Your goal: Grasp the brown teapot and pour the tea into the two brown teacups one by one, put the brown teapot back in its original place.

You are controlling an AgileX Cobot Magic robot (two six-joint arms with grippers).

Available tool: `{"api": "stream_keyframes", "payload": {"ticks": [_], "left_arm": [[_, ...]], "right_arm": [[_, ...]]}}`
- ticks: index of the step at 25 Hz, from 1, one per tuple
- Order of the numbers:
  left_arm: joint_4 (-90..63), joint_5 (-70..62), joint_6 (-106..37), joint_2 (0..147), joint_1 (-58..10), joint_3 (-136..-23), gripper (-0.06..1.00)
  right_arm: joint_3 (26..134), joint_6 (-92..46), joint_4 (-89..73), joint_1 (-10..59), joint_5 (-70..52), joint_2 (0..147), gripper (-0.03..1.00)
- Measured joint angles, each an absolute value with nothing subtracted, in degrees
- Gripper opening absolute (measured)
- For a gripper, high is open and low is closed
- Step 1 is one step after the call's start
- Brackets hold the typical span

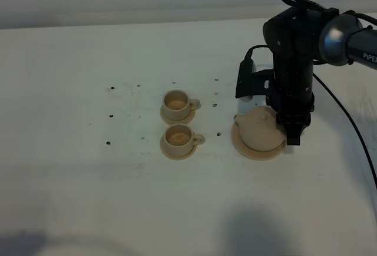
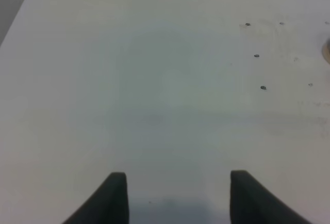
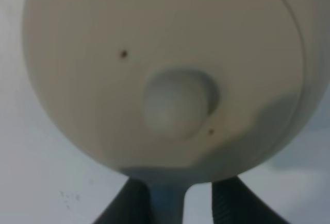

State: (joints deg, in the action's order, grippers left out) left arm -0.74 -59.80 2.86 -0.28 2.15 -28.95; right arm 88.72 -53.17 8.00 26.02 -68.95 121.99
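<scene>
The brown teapot (image 3: 154,38) needs to be picked up next by its loop handle (image 3: 166,198) with my right gripper, to pour tea into the two brown teacups.
The brown teapot (image 1: 259,128) sits upright on its wide tan saucer (image 1: 254,155), the original place, right of centre. The two brown teacups (image 1: 175,102) (image 1: 177,136) stand on small saucers to its left, one behind the other. My right gripper (image 1: 291,129) points down at the teapot's right side. In the right wrist view the teapot (image 3: 154,38) and its lid knob (image 3: 178,103) fill the frame. The loop handle (image 3: 166,198) lies between the fingers of the right gripper (image 3: 180,206), with a gap on one side. My left gripper (image 2: 178,198) is open over bare table.
The white table (image 1: 88,179) carries small dark specks (image 1: 111,116) left of the cups. The right arm's black cable (image 1: 347,120) trails along the right side. A cup saucer's edge (image 2: 327,51) shows at the border of the left wrist view.
</scene>
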Motion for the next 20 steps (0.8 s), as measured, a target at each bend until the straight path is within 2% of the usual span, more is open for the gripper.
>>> {"api": "stream_keyframes", "payload": {"ticks": [20], "left_arm": [[-0.7,-59.8,2.9,-0.3,2.1,-29.0,0.45]], "right_arm": [[88.7,-53.2,13.2,27.1,-69.5,122.4,0.30]]}}
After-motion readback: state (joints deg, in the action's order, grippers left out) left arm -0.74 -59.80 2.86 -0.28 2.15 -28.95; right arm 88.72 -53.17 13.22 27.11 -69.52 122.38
